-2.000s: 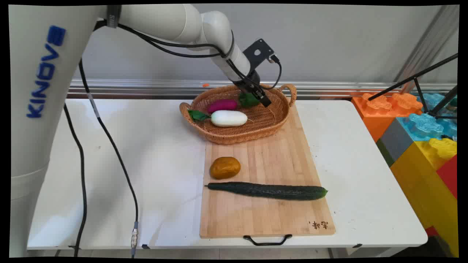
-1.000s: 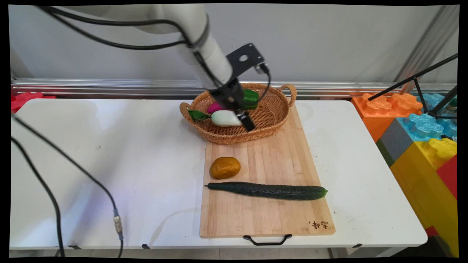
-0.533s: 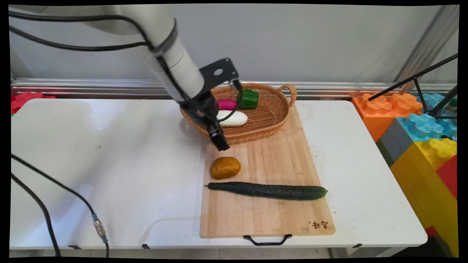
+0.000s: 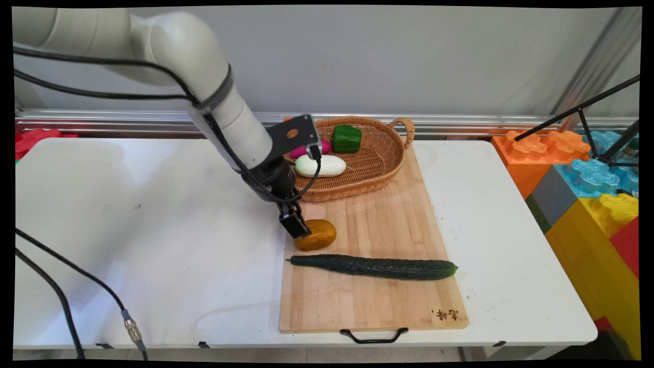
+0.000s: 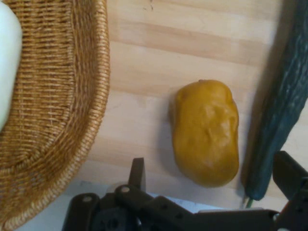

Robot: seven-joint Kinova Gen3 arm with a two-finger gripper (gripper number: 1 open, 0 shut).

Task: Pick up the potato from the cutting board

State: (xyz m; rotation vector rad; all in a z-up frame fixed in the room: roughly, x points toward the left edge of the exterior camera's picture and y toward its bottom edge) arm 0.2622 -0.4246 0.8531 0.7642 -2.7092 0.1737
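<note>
My gripper will next add the potato to the wicker basket, so it needs to grab the yellow-brown potato by its long sides.
My gripper hangs just above the left end of a brown-yellow potato on the wooden cutting board. In the hand view the gripper is open, one finger on each side of the potato, nothing held. A long dark green cucumber lies across the board just in front of the potato, and its stem end shows beside the right finger.
A wicker basket at the board's far end holds a white radish, a purple vegetable and a green pepper. Coloured toy blocks stand to the right. Black cables hang over the table's left.
The arm has swung out of the basket, towards the near side and slightly up, until the gripper is over the potato. The vegetables have not moved.
</note>
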